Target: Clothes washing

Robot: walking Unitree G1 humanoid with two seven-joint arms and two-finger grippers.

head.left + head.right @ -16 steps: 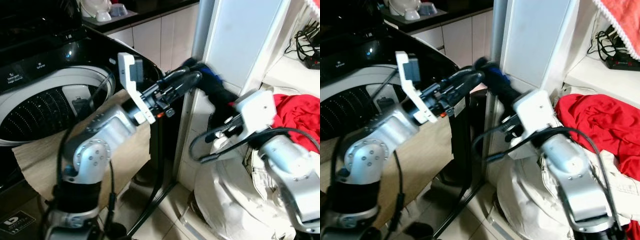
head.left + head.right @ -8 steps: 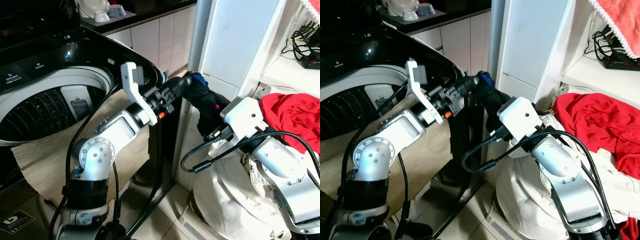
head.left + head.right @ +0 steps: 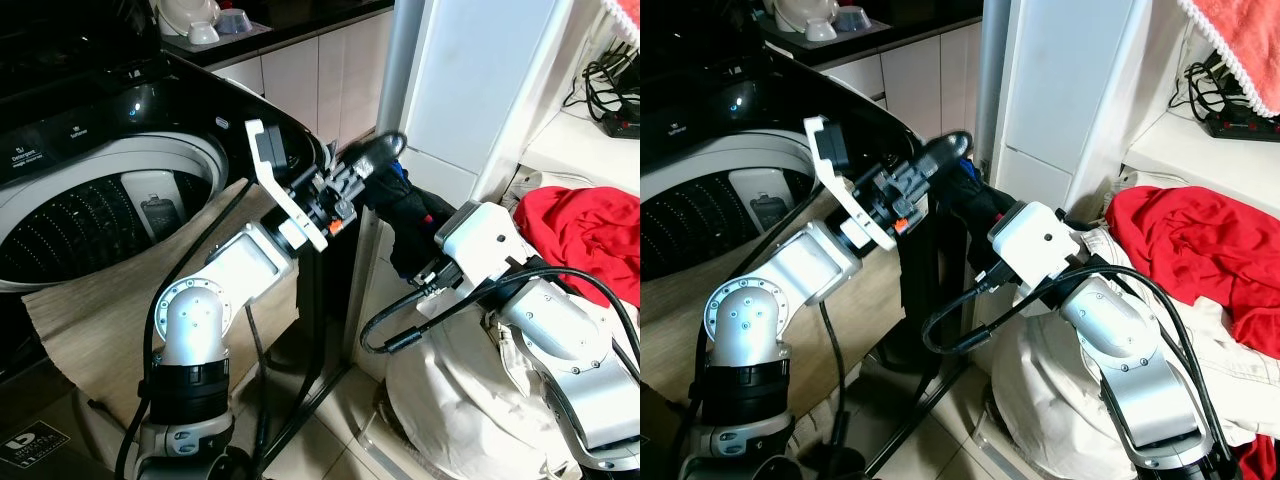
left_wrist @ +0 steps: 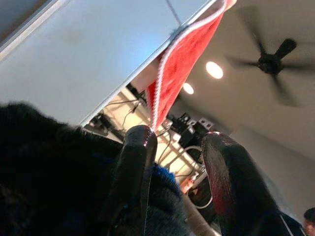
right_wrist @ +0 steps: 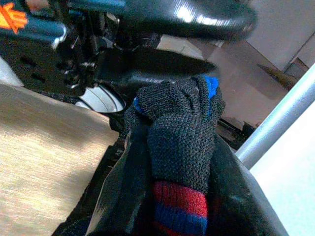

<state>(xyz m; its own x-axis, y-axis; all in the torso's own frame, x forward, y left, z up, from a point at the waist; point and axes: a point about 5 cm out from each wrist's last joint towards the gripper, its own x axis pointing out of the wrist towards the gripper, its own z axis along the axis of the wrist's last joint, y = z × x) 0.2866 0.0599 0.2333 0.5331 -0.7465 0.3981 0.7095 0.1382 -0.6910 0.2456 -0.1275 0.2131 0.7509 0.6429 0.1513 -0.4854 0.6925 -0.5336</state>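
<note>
The robot's left gripper will next grab the dark knitted garment by its blue-edged upper end (image 3: pixel 392 178), since that end stands up while the slack fabric (image 3: pixel 414 232) hangs below.
A dark knitted garment (image 3: pixel 408 208) with blue and red stripes hangs between the washing machine (image 3: pixel 90 215) and a white panel. My right gripper (image 3: pixel 415 235) is shut on it; in the right wrist view the garment (image 5: pixel 182 123) bulges up between both fingers (image 5: pixel 123 187). My left gripper (image 3: pixel 388 155) is at the garment's top end, open. One left finger (image 4: pixel 138 162) rests against the dark fabric and the other finger (image 4: pixel 226 167) stands apart, with the fabric's blue edge showing between them. The washer's lid is up and its drum is open.
A tall white panel (image 3: pixel 480 80) stands right behind the garment. To its right lie a red cloth (image 3: pixel 580 230) and a white laundry bundle (image 3: pixel 460 390). A coral towel (image 3: pixel 1240 40) hangs above. A wood-patterned sheet (image 3: pixel 90 310) drapes over the washer's front.
My left gripper has opened and its fingers have tilted upward at the garment's top. The right gripper has drawn the garment slightly left and lower, away from the panel.
</note>
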